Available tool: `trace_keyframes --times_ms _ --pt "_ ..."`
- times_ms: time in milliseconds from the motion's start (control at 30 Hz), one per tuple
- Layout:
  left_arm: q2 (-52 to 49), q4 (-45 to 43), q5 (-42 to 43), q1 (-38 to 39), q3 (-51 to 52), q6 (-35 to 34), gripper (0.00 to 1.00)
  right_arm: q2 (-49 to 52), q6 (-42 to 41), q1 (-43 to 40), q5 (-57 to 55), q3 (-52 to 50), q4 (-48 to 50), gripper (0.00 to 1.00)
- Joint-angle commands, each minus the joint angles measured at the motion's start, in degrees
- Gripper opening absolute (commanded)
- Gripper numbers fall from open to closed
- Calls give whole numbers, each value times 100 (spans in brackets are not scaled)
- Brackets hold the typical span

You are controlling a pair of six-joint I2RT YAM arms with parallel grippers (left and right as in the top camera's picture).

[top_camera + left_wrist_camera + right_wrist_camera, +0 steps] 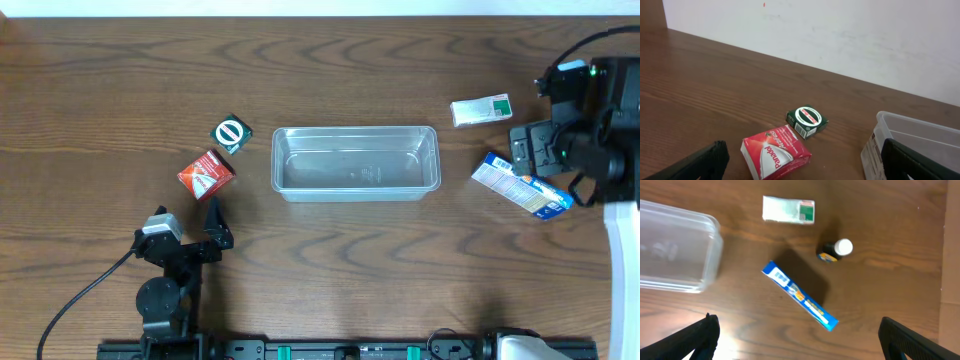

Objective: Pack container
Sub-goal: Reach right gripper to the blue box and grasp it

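Observation:
I need to pack the blue box lengthwise into the container, so I should grab it next with my right gripper from above across its narrow edge, near the middle.
The clear plastic container lies empty in the middle of the table; it also shows in the left wrist view and the right wrist view. A red Panadol box and a small green box lie left of it. My left gripper is open just short of the red box, nothing between its fingers. My right gripper hangs open above a blue box, apart from it. A white-and-green box and a small white-capped bottle lie beyond.
The right arm covers the far right of the table and hides the bottle from overhead. A black rail runs along the near edge. A white wall rises behind the far edge.

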State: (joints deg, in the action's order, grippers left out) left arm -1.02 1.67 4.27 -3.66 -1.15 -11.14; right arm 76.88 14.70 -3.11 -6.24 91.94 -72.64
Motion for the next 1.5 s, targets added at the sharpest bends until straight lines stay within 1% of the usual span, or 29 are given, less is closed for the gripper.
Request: trace_keyframes --times_ms 0,233,367,600,767,1000,1267,1467 --pt "-7 197 66 -28 87 15 98 304 369 -293 -94 79 -20 99" --pt "-7 197 66 -28 87 15 98 1073 752 -643 31 79 24 99" --pt "-7 197 66 -28 87 15 98 1464 1657 -636 673 79 -153 99" --pt "-7 197 66 -28 87 15 98 2011 2234 -636 848 79 -238 99" --pt "-7 197 66 -28 87 15 98 2463 2310 -658 883 76 -234 99" --pt "-7 197 66 -28 87 15 98 3077 2420 -728 968 76 -120 94" --pt "-7 197 66 -28 87 15 98 3215 2415 -979 973 11 2 94" --pt "-7 197 68 -28 87 15 98 3215 2413 -1113 981 -385 208 92"
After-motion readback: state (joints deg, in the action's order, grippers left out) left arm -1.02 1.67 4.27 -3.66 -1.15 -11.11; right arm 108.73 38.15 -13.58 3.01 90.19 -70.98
